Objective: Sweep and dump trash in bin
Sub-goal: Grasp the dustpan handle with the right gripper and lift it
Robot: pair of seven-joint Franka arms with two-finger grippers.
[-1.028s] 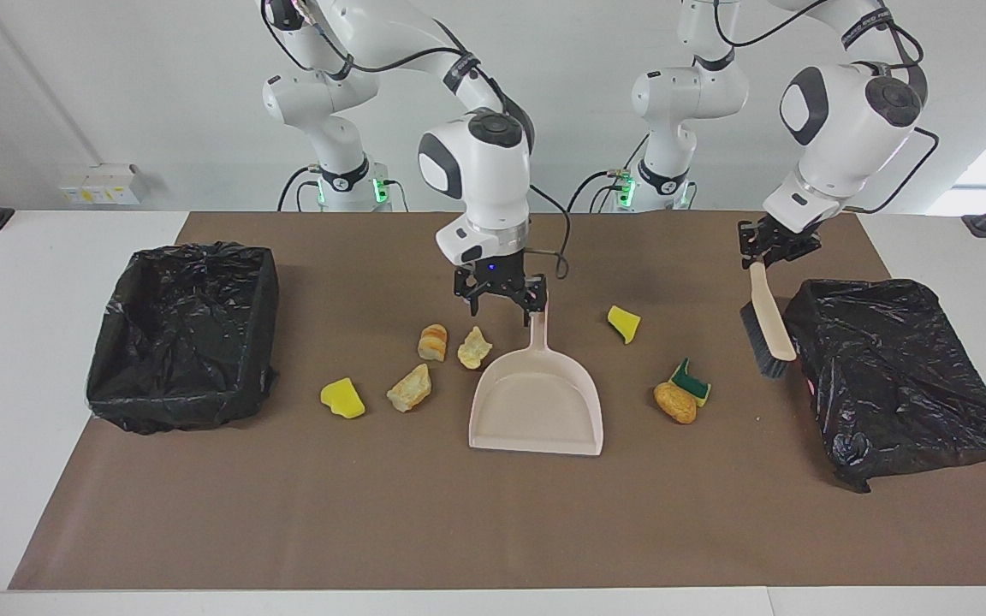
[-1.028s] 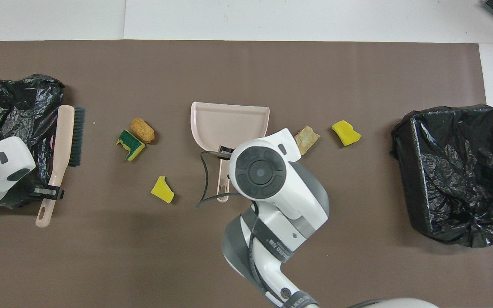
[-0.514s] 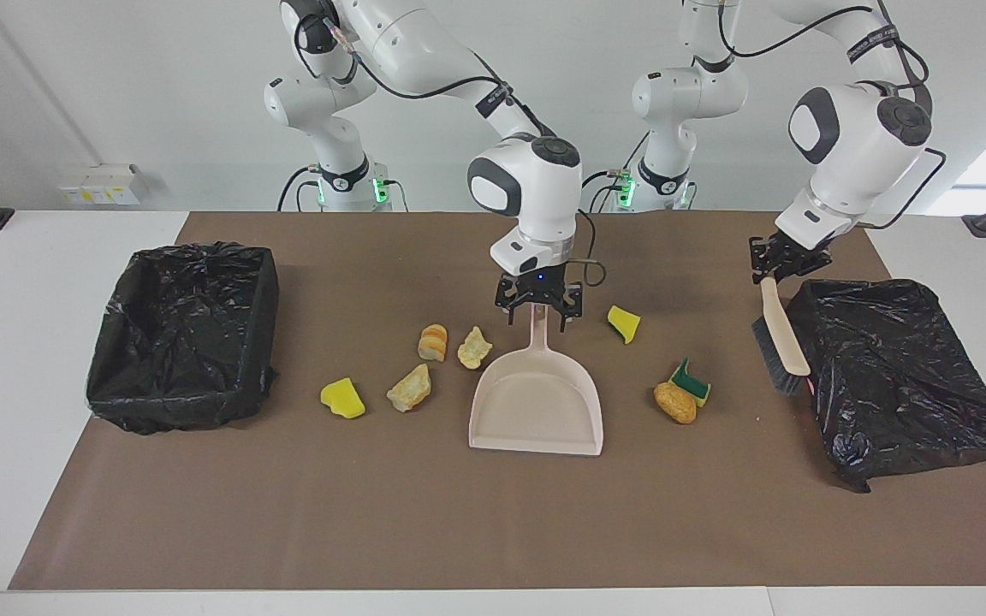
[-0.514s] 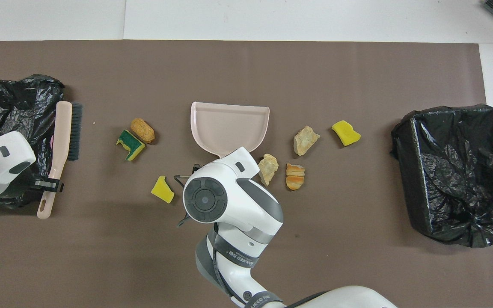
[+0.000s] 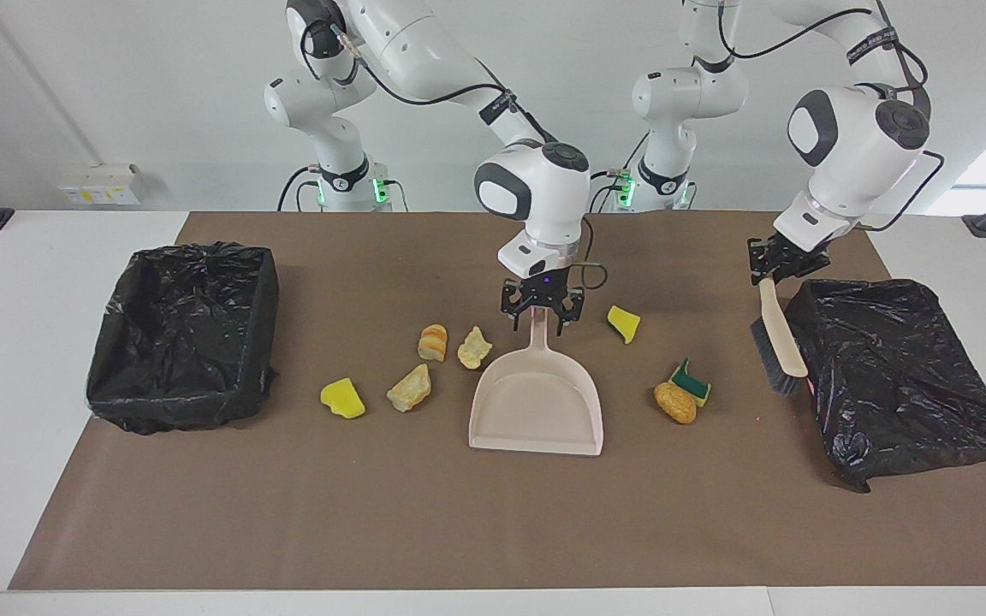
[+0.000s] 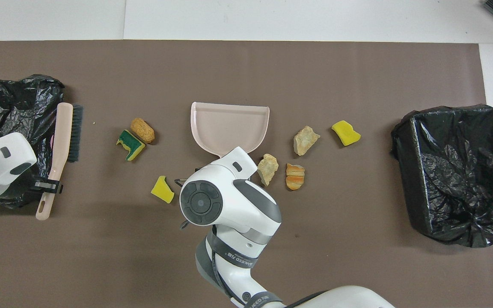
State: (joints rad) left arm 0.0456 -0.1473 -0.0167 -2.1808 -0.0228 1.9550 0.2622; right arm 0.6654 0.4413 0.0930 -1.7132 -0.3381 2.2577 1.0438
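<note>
The dustpan's broad tray spreads far wider than my fingers can open, so next my right gripper should grab the dustpan by its narrow handle.
A pink dustpan lies on the brown mat, its handle pointing toward the robots. My right gripper is open, with its fingers on either side of the handle; in the overhead view the arm hides it. My left gripper is shut on the handle of a pink brush, held beside a black bag. The trash lies around the dustpan. A yellow sponge, a green-backed sponge and a bread lump lie toward the left arm's end. Two bread lumps, a pale lump and a yellow sponge lie toward the right arm's end.
A bin lined with black plastic stands open at the right arm's end of the mat, seen too in the overhead view. The crumpled black bag at the left arm's end also shows there. The mat's edge meets white table.
My right gripper has moved from beside the pale lump to over the dustpan handle and now straddles it. My left gripper has shifted the brush slightly toward the black bag.
</note>
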